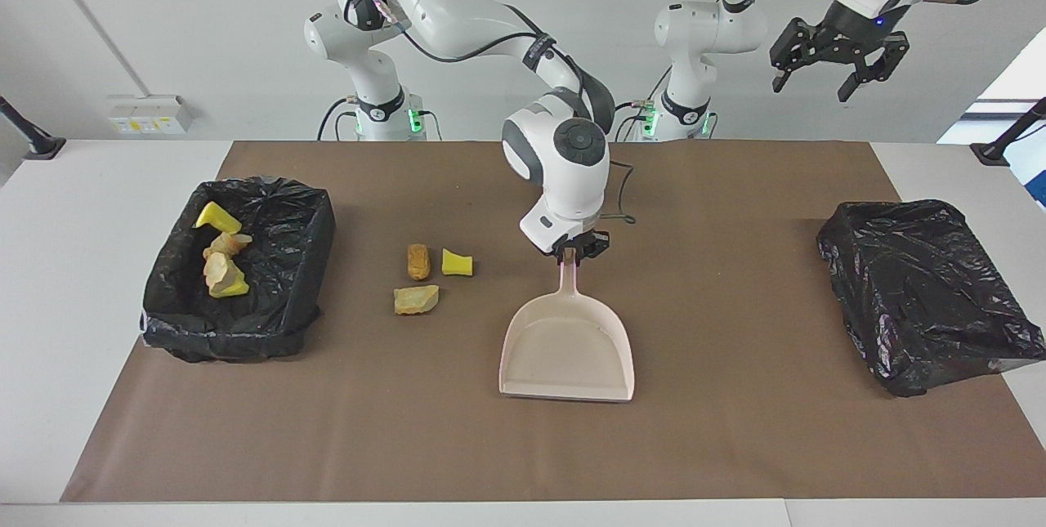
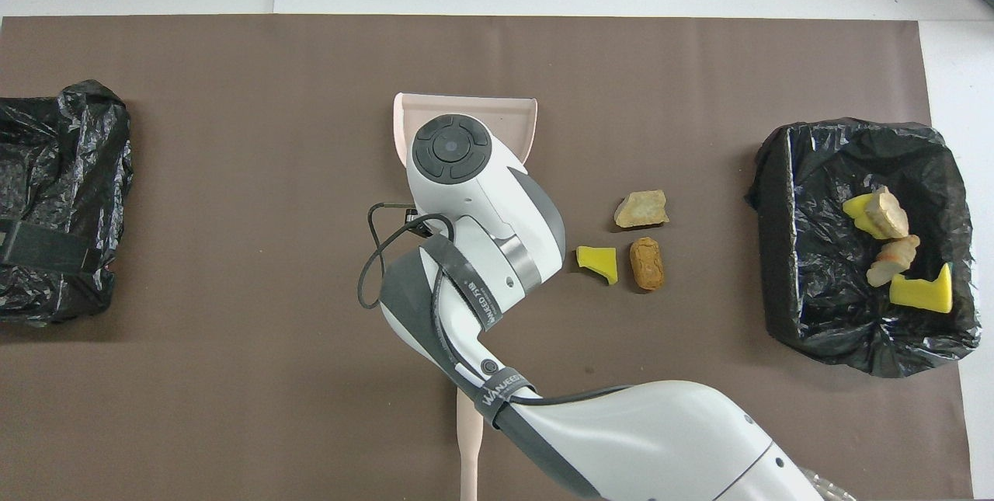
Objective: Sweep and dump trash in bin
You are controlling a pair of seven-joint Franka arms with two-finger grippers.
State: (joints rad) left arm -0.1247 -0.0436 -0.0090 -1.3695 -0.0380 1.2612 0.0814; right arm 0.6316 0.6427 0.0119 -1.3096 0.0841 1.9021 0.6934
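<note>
The beige dustpan is level over the brown mat, so my right gripper should open now.
Three pieces of trash lie on the brown mat: an orange-brown lump [image 1: 418, 261] [image 2: 646, 262], a yellow chunk [image 1: 457, 262] [image 2: 598, 261] and a tan chunk [image 1: 416, 299] [image 2: 641, 208]. Several more pieces [image 1: 222, 257] [image 2: 893, 252] lie in the black-lined bin [image 1: 319, 225] [image 2: 776, 175] at the right arm's end. The beige dustpan [image 1: 568, 347] [image 2: 512, 116] rests flat on the mat beside the loose pieces, toward the left arm's end. My right gripper [image 1: 576, 252] is shut on its handle. My left gripper [image 1: 817, 79] waits open and empty, high in the air.
A second bin wrapped in a black bag [image 1: 927, 290] [image 2: 62, 136] stands at the left arm's end. A beige handle [image 2: 468, 439] shows under the right arm, nearer to the robots than the dustpan; its head is hidden. A cable [image 1: 623, 216] lies by the right wrist.
</note>
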